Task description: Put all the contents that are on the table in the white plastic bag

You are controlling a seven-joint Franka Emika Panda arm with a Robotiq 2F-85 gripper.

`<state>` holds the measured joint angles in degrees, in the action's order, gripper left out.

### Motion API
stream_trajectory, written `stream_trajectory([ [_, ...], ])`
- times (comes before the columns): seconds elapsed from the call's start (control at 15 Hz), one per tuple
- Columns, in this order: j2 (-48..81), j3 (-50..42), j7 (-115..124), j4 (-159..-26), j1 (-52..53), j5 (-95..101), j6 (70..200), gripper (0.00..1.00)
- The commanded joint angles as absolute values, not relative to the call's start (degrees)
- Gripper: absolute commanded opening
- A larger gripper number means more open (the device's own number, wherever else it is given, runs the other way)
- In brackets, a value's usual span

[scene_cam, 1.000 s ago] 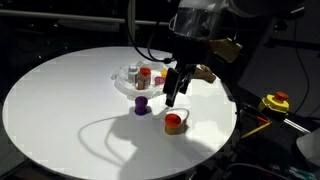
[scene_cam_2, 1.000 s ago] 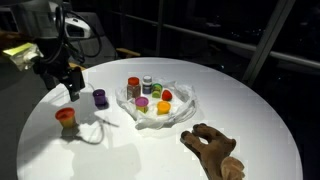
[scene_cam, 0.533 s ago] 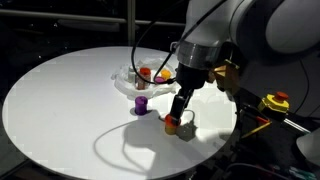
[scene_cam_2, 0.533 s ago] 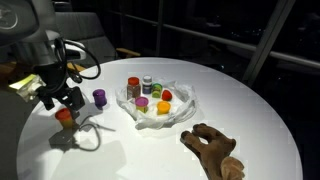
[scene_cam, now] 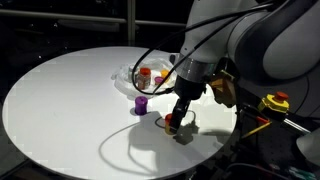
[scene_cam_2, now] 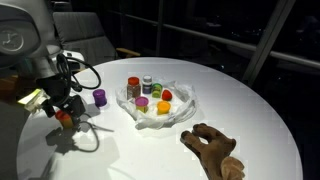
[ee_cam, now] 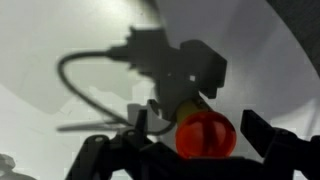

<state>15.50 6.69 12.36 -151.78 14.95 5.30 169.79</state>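
I should close my gripper on the orange-red cap, because the cap is between my fingers and they are level with its sides.
A white plastic bag lies open on the round white table, with several small bottles in it; it also shows in an exterior view. A purple bottle stands on the table beside the bag. An orange-red capped bottle stands nearer the table edge. My gripper is low over it, open, with a finger on each side of the cap and gaps showing between them.
A brown glove-like object lies on the table on the far side of the bag. A yellow and red device sits off the table edge. A black cable loops from my wrist. The surroundings are dark.
My gripper came down around the orange-red bottle. The bottles and the bag have not moved.
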Motion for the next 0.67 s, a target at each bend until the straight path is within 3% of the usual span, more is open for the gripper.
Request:
stream_trajectory([
  [0.0, 16.14, 3.79, 13.32, -151.36, 17.62, 6.75, 172.47, 0.68],
  [0.07, 15.98, 3.02, 13.46, -151.49, 18.25, 7.03, 172.81, 0.68],
  [0.4, 14.91, 1.46, 13.14, -151.8, 19.66, 6.75, 174.13, 0.31],
  [0.6, 13.12, -0.65, 14.16, -151.65, 21.08, 7.64, 171.86, 0.28],
])
